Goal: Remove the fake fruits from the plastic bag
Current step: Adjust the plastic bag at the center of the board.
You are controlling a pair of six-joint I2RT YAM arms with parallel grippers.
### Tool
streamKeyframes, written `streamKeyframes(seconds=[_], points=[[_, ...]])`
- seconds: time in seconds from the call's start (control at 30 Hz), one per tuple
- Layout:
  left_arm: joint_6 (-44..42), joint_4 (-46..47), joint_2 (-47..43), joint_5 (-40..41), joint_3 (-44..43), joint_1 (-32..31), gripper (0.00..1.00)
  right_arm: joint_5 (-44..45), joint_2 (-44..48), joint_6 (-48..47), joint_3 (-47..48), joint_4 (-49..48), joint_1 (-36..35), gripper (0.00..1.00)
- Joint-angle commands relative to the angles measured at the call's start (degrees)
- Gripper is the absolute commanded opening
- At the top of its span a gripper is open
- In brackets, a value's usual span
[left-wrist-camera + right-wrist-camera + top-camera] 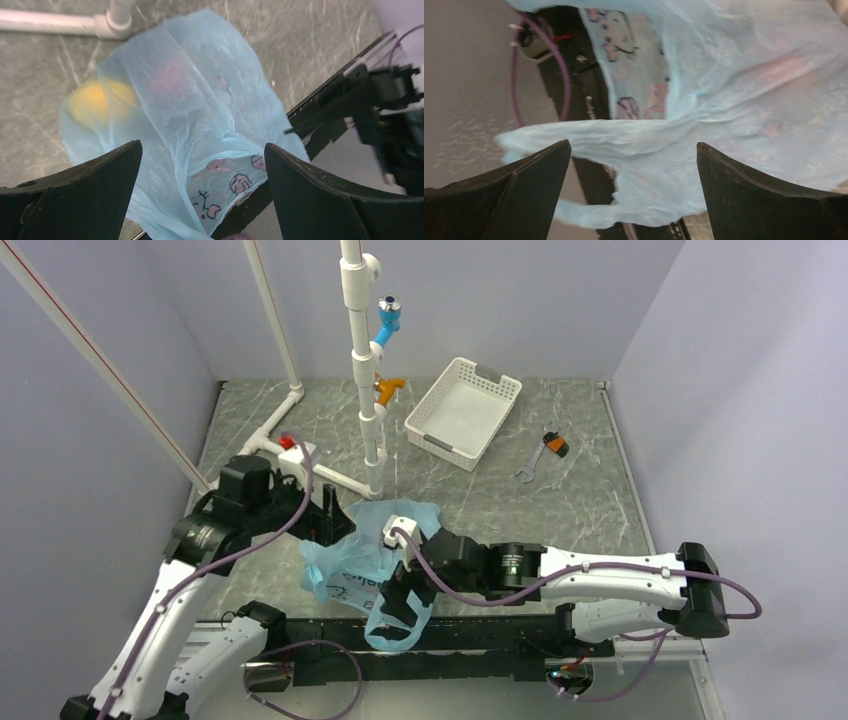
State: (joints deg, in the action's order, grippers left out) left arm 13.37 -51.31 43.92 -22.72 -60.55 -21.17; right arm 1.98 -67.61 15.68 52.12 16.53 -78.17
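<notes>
I should grab the plastic bag by the fold of its edge with my left gripper next. The bag's opening then stays free to open for the fruits.
The light-blue plastic bag lies crumpled at the near edge of the table, its loop handles hanging over the black rail. In the left wrist view the bag shows a yellow-orange fruit and a reddish fruit through its film. The grapes are hidden. My left gripper is open just left of and above the bag; its jaws straddle the bag's mouth without touching it. My right gripper is open over the handle end; its jaws straddle a bag handle. A pink tint shows through the film.
A white perforated basket stands at the back, a metal wrench and a small orange-and-black object to its right. A white PVC pipe stand rises behind the bag. A black rail runs along the near edge.
</notes>
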Motion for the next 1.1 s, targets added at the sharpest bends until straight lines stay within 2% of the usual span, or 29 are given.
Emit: streamKeyframes(seconds=[0.0, 0.13, 0.2, 0.37, 0.5, 0.63, 0.8, 0.87, 1.0, 1.07], points=[[-2.71, 3.94, -0.32, -5.89, 6.10, 0.08, 0.98, -0.29, 1.47, 2.62, 1.92, -5.39, -3.78, 1.00], [0.53, 7.51, -5.66, -6.33, 11.63, 0.13, 0.99, 11.71, -0.81, 4.66, 3.31, -3.39, -11.82, 1.00], [2.41, 8.79, -8.20, -6.28, 13.61, 0.08, 0.99, 22.12, -1.78, 6.29, 3.80, -2.42, -15.85, 1.00], [8.50, 9.85, -13.23, -1.74, 17.25, 0.08, 0.98, 41.16, -8.61, 11.97, 9.99, 7.99, -21.73, 1.00], [10.86, 11.91, -15.84, -1.62, 19.78, 0.07, 0.99, 44.58, -14.86, 15.04, 15.02, 13.78, -22.81, 1.00], [8.56, 8.54, -13.27, -0.74, 18.43, -0.07, 0.99, 46.70, -16.22, 16.68, 15.30, 15.29, -22.90, 0.98], [6.46, 5.13, -6.93, 1.17, 16.22, -2.72, 0.99, 47.96, -13.79, 18.17, 11.23, 14.80, -22.79, 0.78], [6.30, 4.21, -2.67, 2.25, 15.88, -6.01, 0.99, 49.30, -12.09, 18.68, 9.38, 14.57, -22.77, 0.67], [7.62, 6.35, 1.07, 4.02, 16.70, -13.18, 0.96, 52.91, -8.75, 18.72, 6.84, 14.31, -22.15, 0.36], [8.29, 7.77, 2.05, 4.34, 17.20, -15.32, 0.92, 54.05, -7.08, 18.18, 6.05, 13.92, -21.42, 0.28]])
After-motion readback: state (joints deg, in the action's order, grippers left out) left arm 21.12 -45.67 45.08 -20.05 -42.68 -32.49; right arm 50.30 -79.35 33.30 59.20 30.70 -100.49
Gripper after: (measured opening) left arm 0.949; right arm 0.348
